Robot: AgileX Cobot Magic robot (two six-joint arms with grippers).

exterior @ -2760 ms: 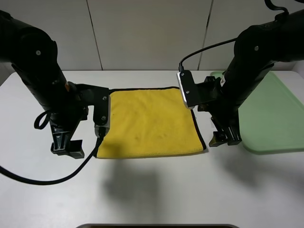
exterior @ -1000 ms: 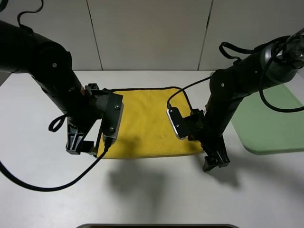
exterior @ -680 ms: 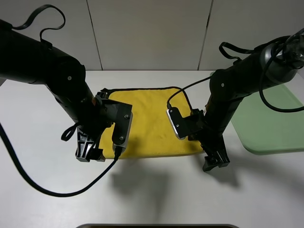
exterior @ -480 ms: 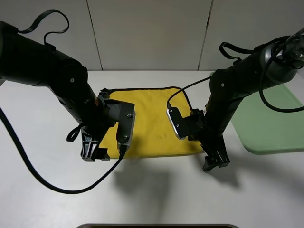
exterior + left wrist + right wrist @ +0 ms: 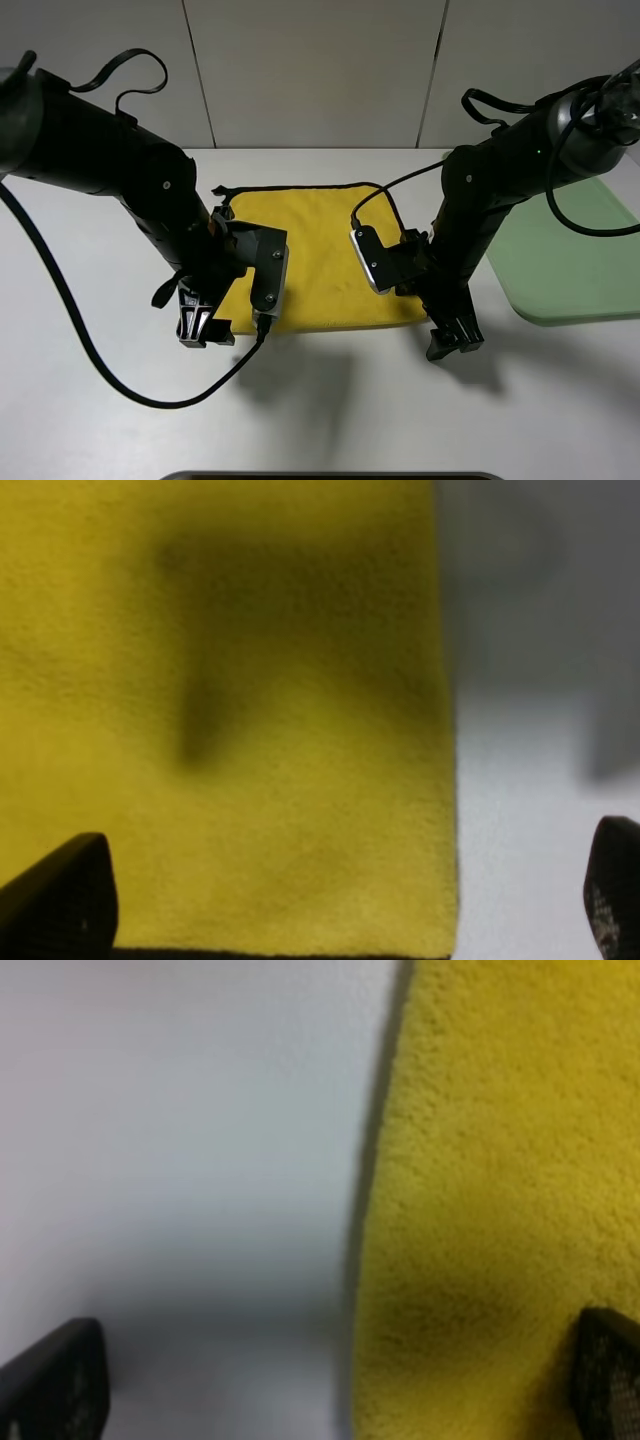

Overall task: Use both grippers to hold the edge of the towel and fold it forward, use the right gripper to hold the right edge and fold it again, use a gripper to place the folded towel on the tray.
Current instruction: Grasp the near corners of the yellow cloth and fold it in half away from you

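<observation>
I should next grab the yellow towel with my left gripper by the corner of its untrimmed edge (image 5: 238,322). Then I can fold the towel onto its black-trimmed edge (image 5: 310,187).
The yellow towel (image 5: 315,245) lies flat on the white table, with its black trim (image 5: 290,187) showing along the far edge. My left gripper (image 5: 203,326) is low at the towel's near left corner. In the left wrist view it is open (image 5: 335,910), its fingertips (image 5: 60,900) astride the towel (image 5: 220,730) and its edge. My right gripper (image 5: 455,340) is low at the near right corner. It is open (image 5: 330,1385) astride the plain near edge (image 5: 372,1180), with one fingertip (image 5: 50,1380) over bare table. The pale-green tray (image 5: 575,250) lies at the right.
A small black loop (image 5: 221,191) sticks out at the towel's far left corner. Black cables hang from both arms across the table. A grey panelled wall (image 5: 320,70) stands behind the table. White table top (image 5: 330,410) lies in front of the towel.
My left arm has swung right and forward, bringing its gripper down to the towel's near left corner. My right arm moved to the near right corner earlier and has held still for the last second.
</observation>
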